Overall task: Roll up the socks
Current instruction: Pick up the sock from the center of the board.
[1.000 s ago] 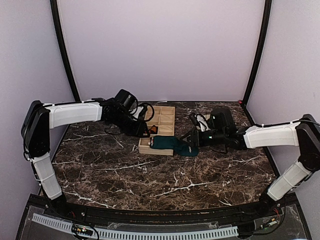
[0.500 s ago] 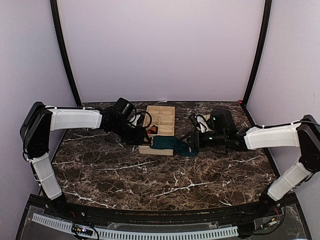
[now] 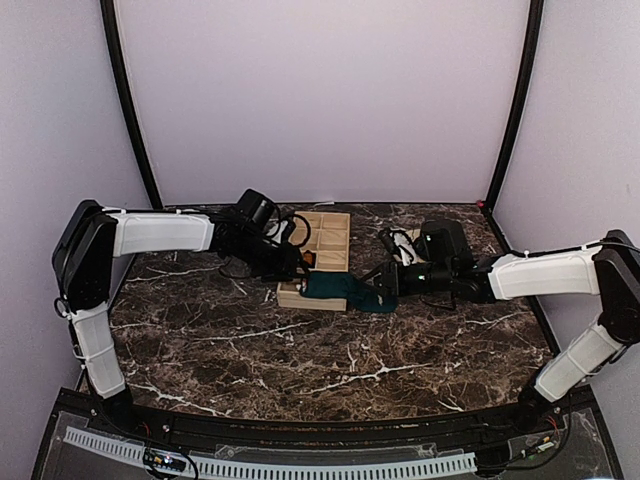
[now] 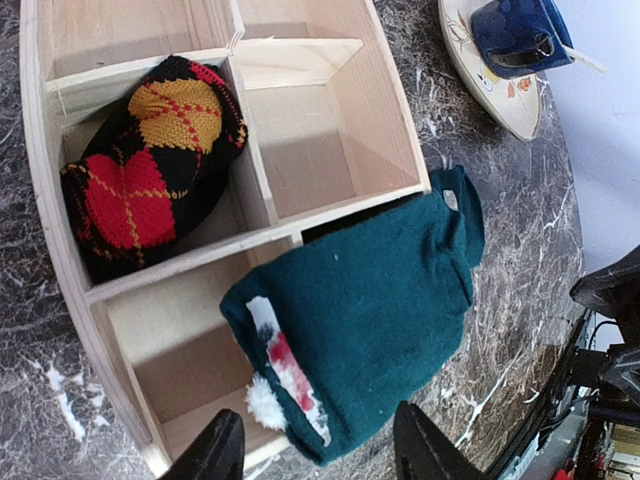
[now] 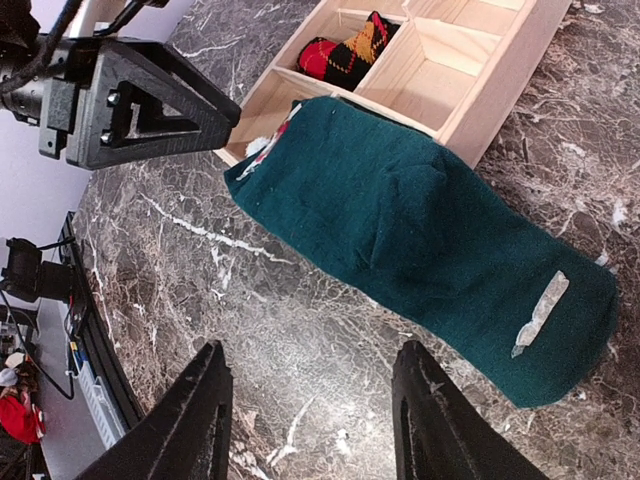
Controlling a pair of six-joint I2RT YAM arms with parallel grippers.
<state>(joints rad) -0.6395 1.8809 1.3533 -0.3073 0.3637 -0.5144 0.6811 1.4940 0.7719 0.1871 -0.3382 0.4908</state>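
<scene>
I need to lay the green sock out lengthwise for rolling, so I should next grab the sock by its patched box end (image 3: 307,285) (image 4: 295,380) with my left gripper.
A dark green sock (image 3: 345,291) lies half over the front corner of a wooden divided box (image 3: 318,262), its other end on the marble table. It shows in the left wrist view (image 4: 375,300) with a white and red patch, and in the right wrist view (image 5: 420,240). A rolled red, yellow and black argyle sock (image 4: 150,170) sits in one box compartment. My left gripper (image 4: 318,455) is open, just above the sock's box end. My right gripper (image 5: 312,420) is open over bare table beside the sock's other end.
A plate (image 4: 495,80) with a blue cup (image 4: 520,35) stands to the right of the box. The box's other compartments (image 4: 320,130) show bare wood. Purple walls close in the back and both sides.
My left gripper has moved only a little and turned slightly, staying over the sock's box end. The right arm and the sock have hardly moved.
</scene>
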